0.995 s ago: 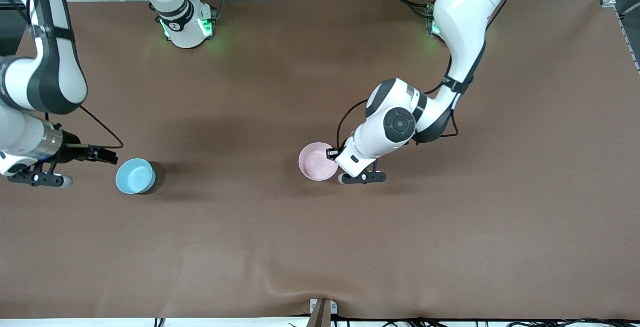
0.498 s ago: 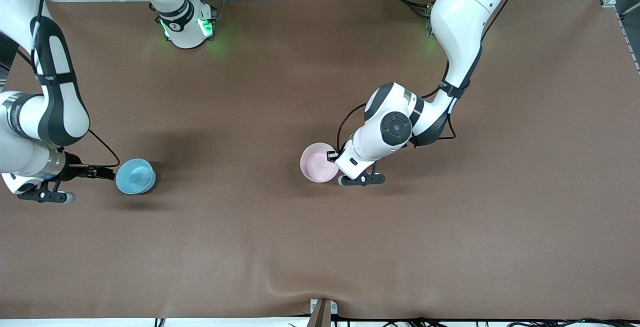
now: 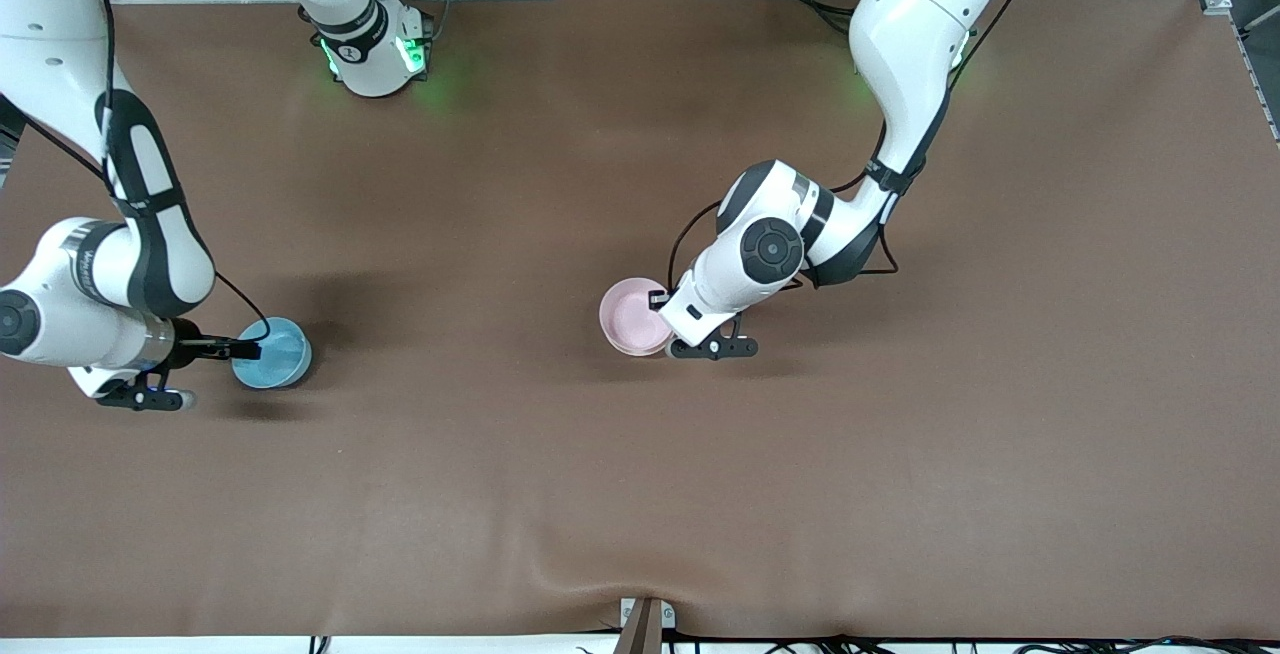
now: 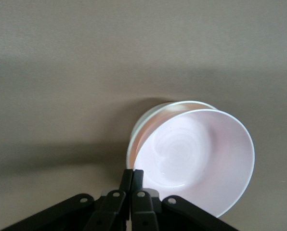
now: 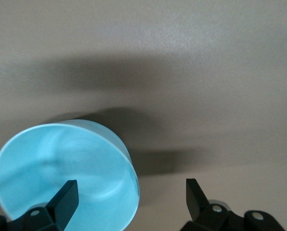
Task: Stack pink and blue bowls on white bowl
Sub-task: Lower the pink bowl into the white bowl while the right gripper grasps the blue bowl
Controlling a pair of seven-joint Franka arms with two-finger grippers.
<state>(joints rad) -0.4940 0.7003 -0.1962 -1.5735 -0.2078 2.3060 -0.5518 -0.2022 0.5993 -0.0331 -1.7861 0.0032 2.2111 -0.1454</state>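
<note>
The blue bowl (image 3: pixel 272 354) is to be stacked with the pink one on the white bowl, so my right gripper should grab the blue bowl's rim next.
The pink bowl (image 3: pixel 630 317) sits tilted in the white bowl (image 4: pixel 144 122), whose rim shows under it in the left wrist view; the pink bowl (image 4: pixel 201 154) is in the lower right of that view. My left gripper (image 3: pixel 660 302) is shut on the pink bowl's rim (image 4: pixel 132 174). The blue bowl (image 3: pixel 272 354) stands on the table toward the right arm's end. My right gripper (image 3: pixel 244 346) is open at its rim (image 5: pixel 131 185), with one finger (image 5: pixel 69 192) over the bowl's inside and the other finger (image 5: pixel 194 192) outside it. The blue bowl (image 5: pixel 57 173) is upright.
A brown mat (image 3: pixel 640 494) covers the table. The two arm bases stand along the table's edge farthest from the front camera. A small bracket (image 3: pixel 645 624) sits at the edge nearest the front camera.
My right arm has swung down and toward the blue bowl, so its open fingers now stand at the rim. My left gripper and the pink bowl moved slightly down.
</note>
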